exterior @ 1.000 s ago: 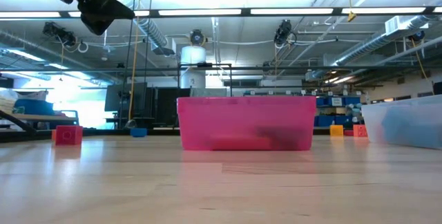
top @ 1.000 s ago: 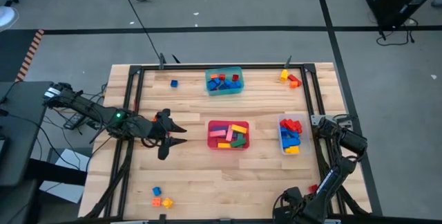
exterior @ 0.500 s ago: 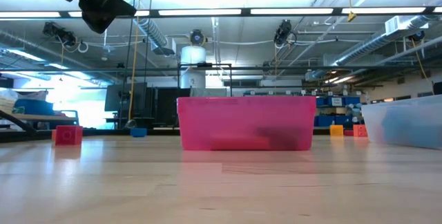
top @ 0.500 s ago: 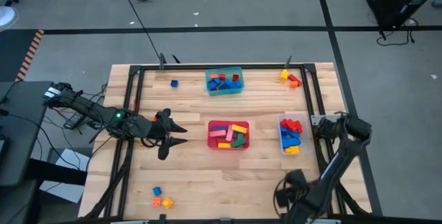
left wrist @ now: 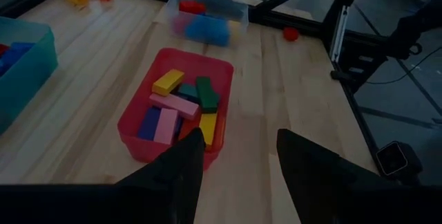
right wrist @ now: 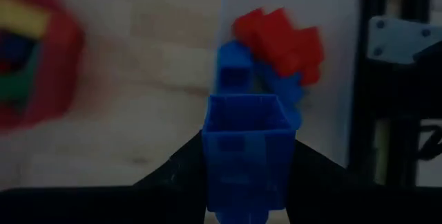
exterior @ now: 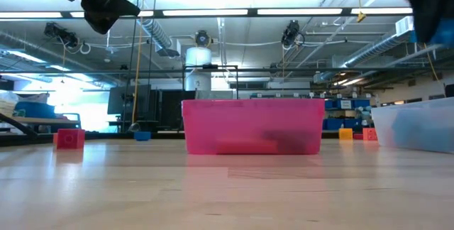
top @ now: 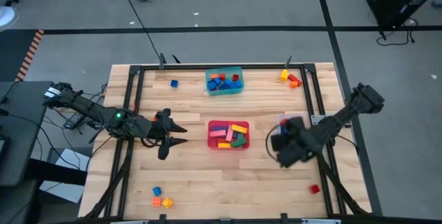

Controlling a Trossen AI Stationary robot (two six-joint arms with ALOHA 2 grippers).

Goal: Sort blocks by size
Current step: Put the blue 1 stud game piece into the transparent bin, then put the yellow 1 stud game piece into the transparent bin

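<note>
I need to keep holding the blue block with my right gripper, because the base of the blue block (right wrist: 247, 155) is hanging above the clear tub. I should lower the gripper about 9 cm first, then let go of the block.
My right gripper (top: 283, 148) hangs above the clear tub (right wrist: 331, 58) at the table's right, shut on a blue block (right wrist: 245, 148). Red and blue blocks (right wrist: 276, 41) lie in that tub. The red tub (top: 228, 134) in the middle holds long blocks in yellow, pink, green and blue. The teal tub (top: 224, 81) at the far edge holds small blue and red ones. My left gripper (top: 181, 135) waits open, raised to the left of the red tub, its fingers pointing at it. My right gripper pinches the blue block by two opposite sides (right wrist: 210, 155) between its two fingers (right wrist: 186, 165). The fingers come from above, pointing steeply down. The block is lifted clear and hangs over the clear tub.
Loose blocks lie on the wood: a blue one (top: 174, 84) at the far left, yellow, orange and red ones (top: 290, 78) at the far right, a blue, orange and yellow group (top: 160, 196) at the near left, a red one (top: 315, 189) at the near right. A black frame (top: 312, 92) borders the table.
My right arm has swung from the table's near right corner toward the far edge and up, and its gripper now hangs over the clear tub. Its wrist has tipped to point more steeply down.
</note>
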